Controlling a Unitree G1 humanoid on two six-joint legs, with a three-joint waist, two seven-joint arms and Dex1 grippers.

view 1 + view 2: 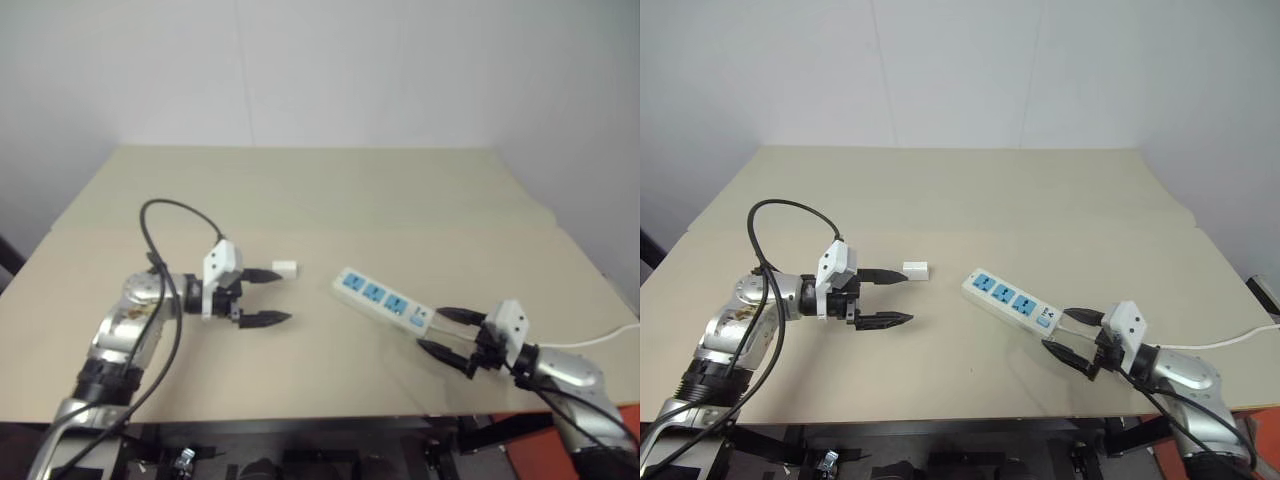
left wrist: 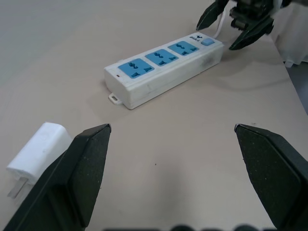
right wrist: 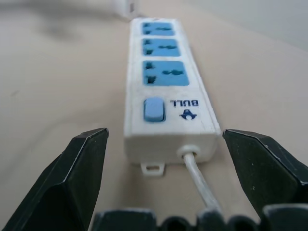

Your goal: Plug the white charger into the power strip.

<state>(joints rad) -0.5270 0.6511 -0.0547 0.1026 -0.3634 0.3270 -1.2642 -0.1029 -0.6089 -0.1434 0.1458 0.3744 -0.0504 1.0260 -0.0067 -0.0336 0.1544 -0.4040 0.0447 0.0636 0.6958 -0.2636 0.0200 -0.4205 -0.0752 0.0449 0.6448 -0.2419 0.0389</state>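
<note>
The charger (image 1: pixel 285 268) needs to go in while the power strip is held steady. My right gripper should grab the power strip by its switch end (image 1: pixel 418 320) next.
The white charger (image 1: pixel 285 268) lies flat on the tan table, its metal prongs visible in the left wrist view (image 2: pixel 41 149). My left gripper (image 1: pixel 280 296) is open and empty, with one fingertip close beside the charger. The power strip (image 1: pixel 385 298) lies diagonally at the middle right, its three blue socket faces turned up. My right gripper (image 1: pixel 432 330) is open at the strip's cord end. In the right wrist view the strip (image 3: pixel 166 82) lies just ahead of the spread fingers (image 3: pixel 82 163), with gaps on both sides.
The strip's thin white cord (image 1: pixel 600 340) trails off toward the table's right edge, passing by my right wrist. A black cable (image 1: pixel 160 225) loops above my left arm. The table (image 1: pixel 320 190) stretches back to a pale wall.
</note>
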